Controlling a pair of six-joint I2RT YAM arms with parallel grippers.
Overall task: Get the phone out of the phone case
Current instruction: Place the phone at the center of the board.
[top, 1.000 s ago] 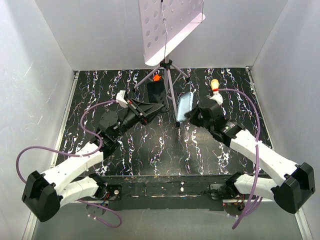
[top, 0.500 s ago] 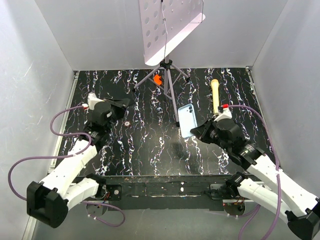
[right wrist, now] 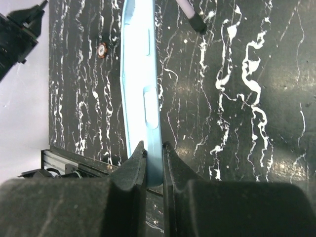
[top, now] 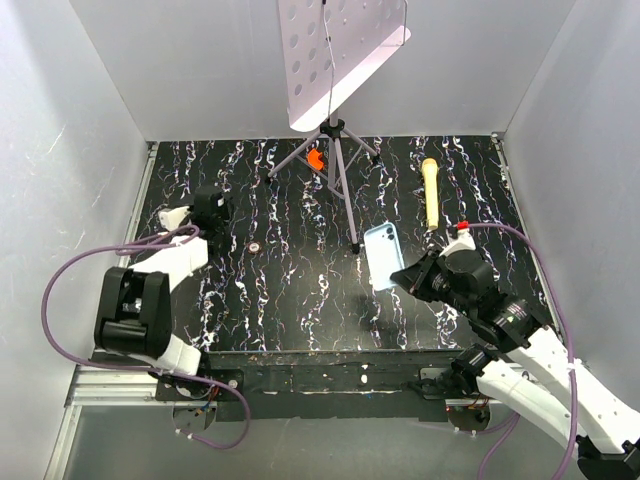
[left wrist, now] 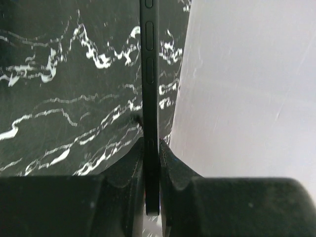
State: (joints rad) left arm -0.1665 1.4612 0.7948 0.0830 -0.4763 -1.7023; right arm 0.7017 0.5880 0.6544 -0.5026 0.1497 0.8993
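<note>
The phone (left wrist: 149, 74) hangs edge-on above the table and would fall if I opened now, so my left gripper needs to keep holding it and should lower it about 9 cm and move it about 7 cm outward before letting go.
My left gripper (top: 211, 208) sits at the table's far left, by the white wall. It is shut on the phone (left wrist: 149, 74), which shows edge-on as a thin dark slab with side buttons between my fingers (left wrist: 132, 165). In the top view the phone is hard to tell from the gripper. My right gripper (top: 409, 274) is shut on the lower edge of the light blue phone case (top: 382, 254), held over the right middle of the table. The case also shows in the right wrist view (right wrist: 142, 74), empty and edge-on, with its cutouts visible. Phone and case are far apart.
A tripod (top: 339, 165) carrying a perforated white board (top: 335, 55) stands at the back centre, with an orange item (top: 314, 158) at its foot. A yellow-handled tool (top: 429, 190) lies back right. A small round disc (top: 254, 246) lies left of centre. White walls enclose three sides.
My left arm has folded back and carried the phone from the centre back to the far left wall. My right arm has drawn the case nearer and to the right.
</note>
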